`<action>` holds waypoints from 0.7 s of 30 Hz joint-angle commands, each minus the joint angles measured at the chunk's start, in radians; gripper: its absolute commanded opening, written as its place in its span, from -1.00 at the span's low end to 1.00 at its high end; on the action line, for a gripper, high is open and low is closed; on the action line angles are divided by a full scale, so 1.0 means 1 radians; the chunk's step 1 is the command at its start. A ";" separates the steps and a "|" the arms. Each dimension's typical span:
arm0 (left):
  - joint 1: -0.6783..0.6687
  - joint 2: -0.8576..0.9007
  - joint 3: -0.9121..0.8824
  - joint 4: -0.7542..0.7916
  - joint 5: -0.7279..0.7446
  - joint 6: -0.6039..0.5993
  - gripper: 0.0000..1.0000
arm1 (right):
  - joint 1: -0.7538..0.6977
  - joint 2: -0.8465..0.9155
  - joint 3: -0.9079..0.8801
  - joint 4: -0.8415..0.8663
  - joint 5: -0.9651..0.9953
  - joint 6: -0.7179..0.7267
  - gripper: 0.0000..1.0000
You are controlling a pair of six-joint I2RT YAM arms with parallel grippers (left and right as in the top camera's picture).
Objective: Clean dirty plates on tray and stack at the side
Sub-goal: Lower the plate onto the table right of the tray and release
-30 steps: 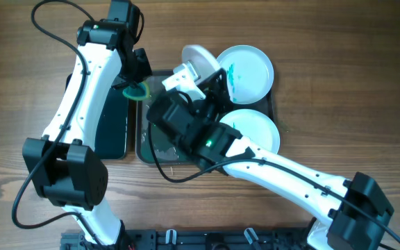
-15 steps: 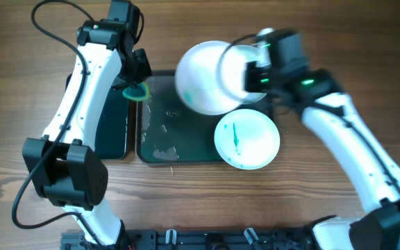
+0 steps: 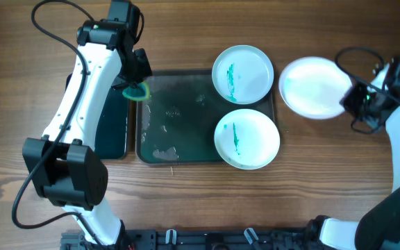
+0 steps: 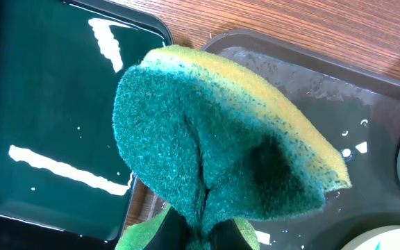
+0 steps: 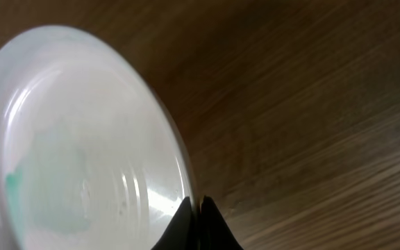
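The white plate I am holding is above the wood and looks larger than the tray's plates, so I should lower it before I open my right gripper.
The large dark grey tray (image 3: 179,118) has a wet, greenish surface. On its right half lie two white plates (image 3: 247,139), both with teal smears. A third white plate (image 3: 312,87) is held over the wood to the right of the tray. My right gripper (image 3: 349,98) is shut on its rim (image 5: 186,187); a faint teal trace shows inside it. My left gripper (image 3: 136,89) is shut on a green and yellow sponge (image 4: 214,146), above the tray's far-left corner.
A narrower glossy black tray (image 3: 110,118) lies left of the grey tray, under the left arm; it also shows in the left wrist view (image 4: 47,118). Bare wooden table (image 3: 339,160) lies to the right and in front.
My right arm has swung from over the tray out to the right, carrying the white plate to beyond the tray's right edge. The two plates on the tray are now uncovered. The left arm is still.
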 commanded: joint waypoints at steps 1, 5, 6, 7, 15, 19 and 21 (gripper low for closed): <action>0.002 0.000 0.009 0.000 -0.017 0.009 -0.92 | -0.018 -0.018 -0.107 0.114 0.048 -0.042 -0.91; 0.002 0.000 0.009 0.005 -0.017 0.008 -0.92 | -0.017 0.013 -0.216 0.263 0.084 -0.054 -0.91; 0.002 0.000 0.009 0.008 -0.017 0.008 -0.92 | -0.016 0.031 -0.232 0.289 0.084 -0.053 -0.91; 0.002 0.000 0.009 0.011 -0.017 0.008 -0.92 | -0.013 0.062 -0.249 0.329 0.084 -0.055 -0.91; 0.002 0.000 0.008 0.027 -0.017 0.008 -0.92 | -0.010 0.140 -0.237 0.371 0.035 -0.080 -0.69; 0.002 0.000 0.008 0.026 -0.013 0.009 -0.92 | -0.010 0.076 -0.116 0.147 -0.062 -0.126 -0.45; 0.002 0.000 0.008 0.026 -0.004 0.009 -0.92 | -0.004 0.038 -0.055 0.047 -0.139 -0.186 -0.35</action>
